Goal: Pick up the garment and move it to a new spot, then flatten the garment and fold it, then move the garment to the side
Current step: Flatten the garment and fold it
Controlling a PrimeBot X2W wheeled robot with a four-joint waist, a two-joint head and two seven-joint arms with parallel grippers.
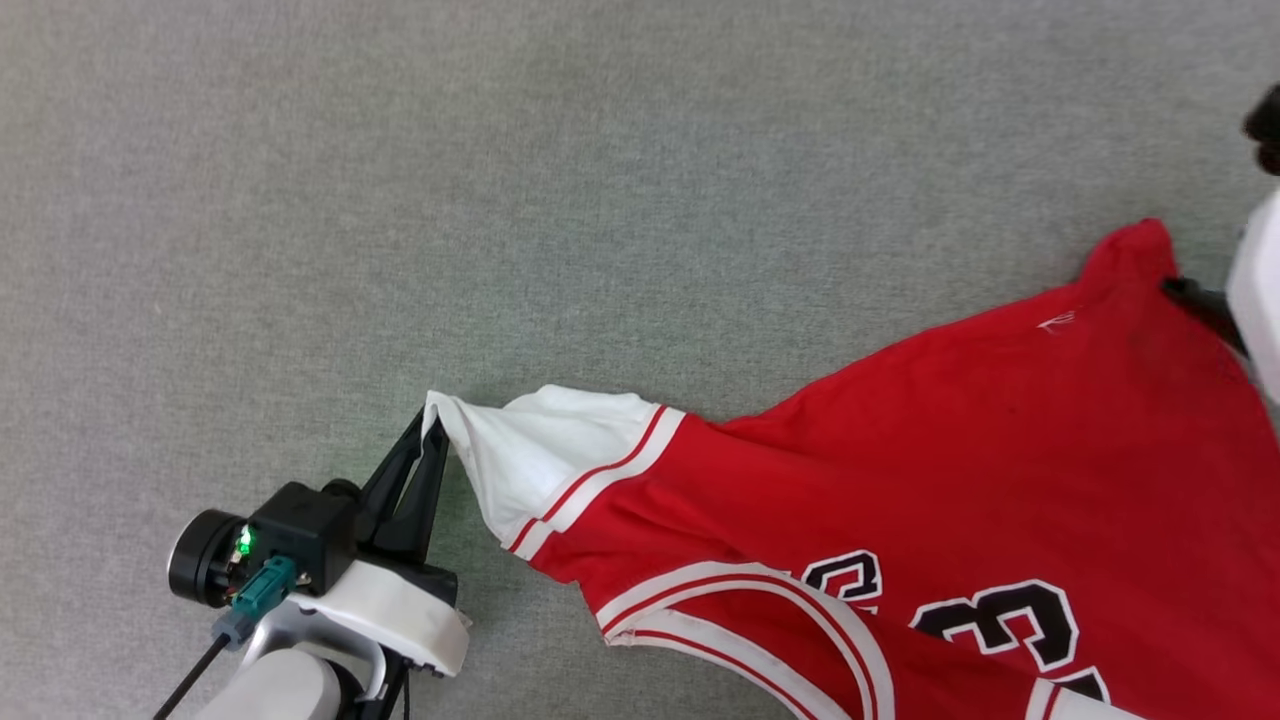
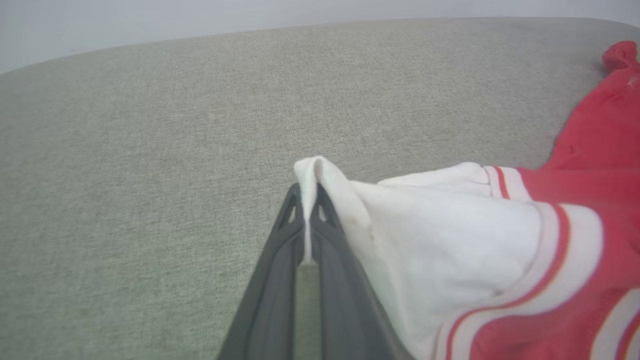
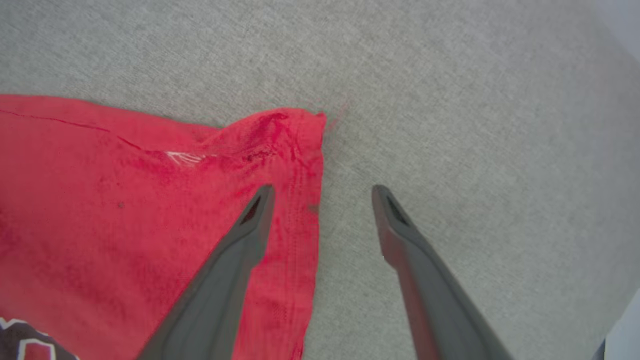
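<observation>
The broad red body (image 1: 1020, 450) lies flat against the grey surface, so my right gripper needs to grab the garment by its puckered red hem corner (image 1: 1149, 258) next.
The garment (image 1: 950, 430), a red shirt with white sleeves, striped trim and black numbers, lies spread across the right half of the grey fabric surface. My left gripper (image 1: 432, 425) is shut on the tip of its white sleeve (image 2: 450, 225), the cloth pinched between the dark fingers (image 2: 320, 235) and pulled out to the left. My right gripper (image 3: 322, 189) stands open above the garment's red hem corner (image 3: 295, 130): one finger lies over the red cloth, the other over bare surface, and nothing sits between them. In the head view a sliver of the right arm (image 1: 1258, 290) shows at the right edge.
The grey fabric surface (image 1: 500, 200) stretches wide to the left and far side. Its far edge (image 2: 200, 42) meets a pale wall in the left wrist view.
</observation>
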